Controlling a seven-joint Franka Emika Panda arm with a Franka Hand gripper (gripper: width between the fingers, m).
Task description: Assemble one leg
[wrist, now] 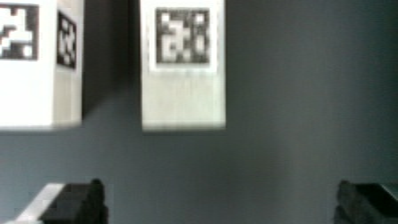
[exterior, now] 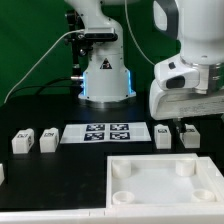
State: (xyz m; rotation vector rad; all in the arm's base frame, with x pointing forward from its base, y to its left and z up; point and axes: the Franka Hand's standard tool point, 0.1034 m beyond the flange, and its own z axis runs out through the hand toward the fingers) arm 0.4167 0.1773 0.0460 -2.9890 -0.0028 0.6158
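Observation:
My gripper should move about 5 cm toward the white leg and about 3 cm down before it closes around the leg's middle, by the printed tag: the wrist view shows table between its fingers and the leg's near end (wrist: 183, 122), so it would miss now.
Several white block legs with black-and-white markers stand on the dark table. Two are at the exterior view's left (exterior: 22, 143) (exterior: 47, 140) and two at its right (exterior: 165, 135) (exterior: 190, 136). My gripper (exterior: 181, 122) hangs just above and behind the right pair. In the wrist view the same pair shows as one leg (wrist: 187, 65) ahead of the jaws and another (wrist: 36, 65) beside it. My gripper (wrist: 221, 205) is open and empty, its dark fingertips (wrist: 71, 202) wide apart, and bare table lies between them.
The large white tray (exterior: 150, 200) with round corner sockets lies at the front. The marker board (exterior: 107, 133) lies flat between the two pairs of legs. The robot base (exterior: 104, 75) stands at the back, with cables on the left.

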